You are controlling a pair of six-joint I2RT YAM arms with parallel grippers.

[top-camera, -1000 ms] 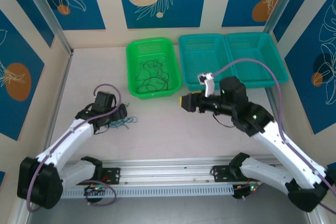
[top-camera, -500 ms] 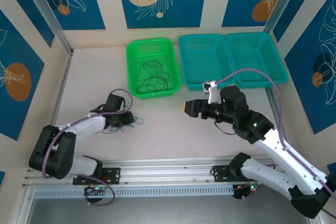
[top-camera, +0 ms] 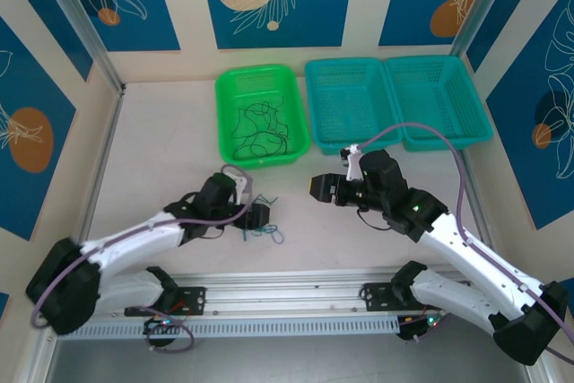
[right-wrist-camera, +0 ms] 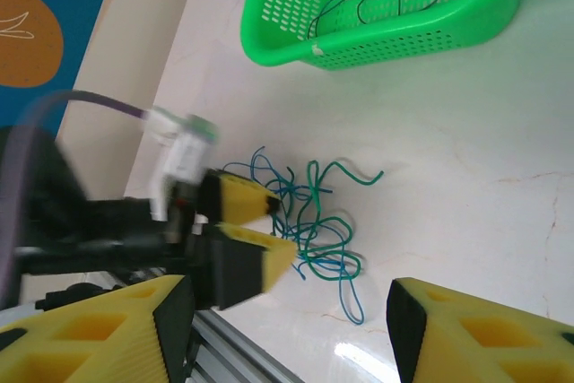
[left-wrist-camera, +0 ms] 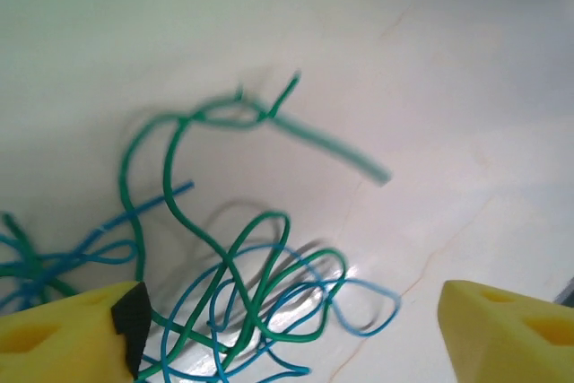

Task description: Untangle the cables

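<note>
The cables need to be untangled, so the robot's left hand will next pinch only the blue cable near its loose end (top-camera: 245,237) (left-wrist-camera: 294,369) and leave the green cable free.
A small tangle of green and blue cables (left-wrist-camera: 251,284) lies on the white table, also seen from above (top-camera: 272,230) and in the right wrist view (right-wrist-camera: 318,221). My left gripper (left-wrist-camera: 287,338) is open, low over the table, its yellow fingers (left-wrist-camera: 63,329) straddling the near side of the tangle without pinching it. From above the left gripper (top-camera: 257,215) sits at the tangle's left edge. My right gripper (right-wrist-camera: 287,329) is open and empty, hovering right of the tangle (top-camera: 319,187). More thin dark cables (top-camera: 260,127) lie in the green basket (top-camera: 230,157).
Two teal baskets (top-camera: 345,143) (top-camera: 444,136) stand at the back right beside the green one. The aluminium rail (top-camera: 287,289) runs along the near edge. Walls close in left and right.
My left gripper has travelled right from the left part of the table to the front centre, and the tangle has moved with it. The right gripper has shifted slightly toward the front.
</note>
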